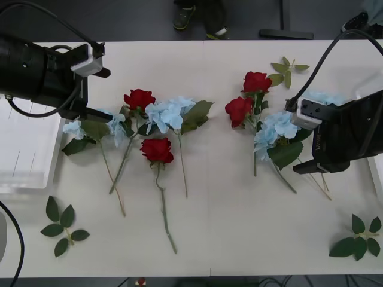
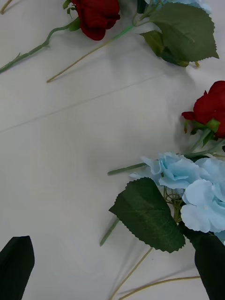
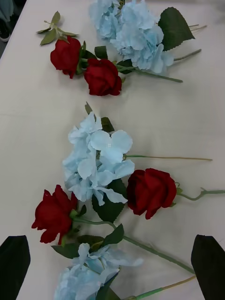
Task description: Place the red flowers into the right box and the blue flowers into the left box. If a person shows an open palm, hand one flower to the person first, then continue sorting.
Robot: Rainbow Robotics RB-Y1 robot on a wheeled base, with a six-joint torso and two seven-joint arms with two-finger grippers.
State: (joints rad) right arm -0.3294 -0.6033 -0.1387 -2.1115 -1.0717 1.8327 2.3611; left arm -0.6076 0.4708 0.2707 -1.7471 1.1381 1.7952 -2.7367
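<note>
The blue petals spread wide and delicate over the leaves, so my right gripper will next grab the blue flower by its thin bare stem [image 2: 131,272].
Two red flowers [image 1: 139,98] [image 1: 157,149] lie left of centre among blue flowers [image 1: 167,113] [image 1: 114,125]. Two more red flowers [image 1: 256,82] [image 1: 238,110] lie right of centre beside blue flowers [image 1: 276,131]. My left gripper [image 1: 102,92] hangs open over the leftmost blue flower [image 3: 89,274], with a red flower [image 3: 149,191] and a blue cluster [image 3: 96,159] just ahead. My right gripper [image 1: 294,137] hangs open, its fingertips [image 2: 18,253] apart, over the right blue flower [image 2: 192,187], close to a red flower [image 2: 211,108]. The left box [image 1: 24,173] sits at the table's left edge. The right box [image 1: 378,173] peeks in at the right edge.
Loose green leaf sprigs lie at the front left [image 1: 63,224], the front right [image 1: 359,236] and the back right [image 1: 287,67]. Another blue cluster [image 1: 326,98] shows behind my right arm. Long stems trail toward the table's front. Bare white tabletop [image 1: 227,227] spans the front middle.
</note>
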